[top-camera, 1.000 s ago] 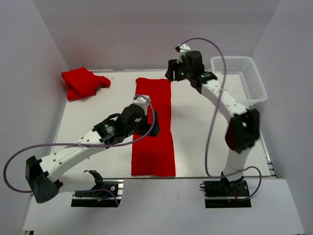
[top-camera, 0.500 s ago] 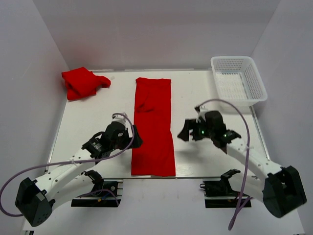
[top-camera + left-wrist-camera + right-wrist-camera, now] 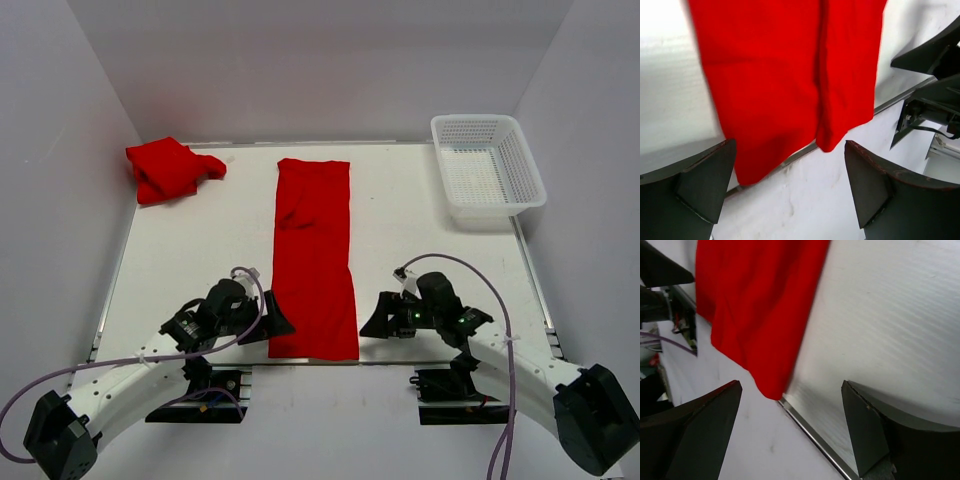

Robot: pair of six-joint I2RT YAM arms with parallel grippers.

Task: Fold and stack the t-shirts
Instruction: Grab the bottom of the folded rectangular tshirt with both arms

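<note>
I will next grab the folded red t-shirt by its near corner (image 3: 274, 352) (image 3: 746, 173) with my left gripper, opposite my right gripper's corner, so its near end can fold evenly.
One red t-shirt (image 3: 313, 255) lies folded into a long narrow strip down the middle of the table, its near end hanging just over the front edge. It also shows in the left wrist view (image 3: 785, 75) and the right wrist view (image 3: 755, 310). A second red t-shirt (image 3: 168, 168) lies crumpled at the back left corner. My left gripper (image 3: 277, 323) is open and empty beside the strip's near left corner. My right gripper (image 3: 373, 322) is open and empty beside its near right corner.
A white mesh basket (image 3: 490, 165) stands at the back right. The table's metal front edge (image 3: 815, 427) runs just under both grippers. White walls close in the left, back and right sides.
Both arms have drawn back from the far and middle parts of the strip to its near end at the front edge. The shirts have not moved.
</note>
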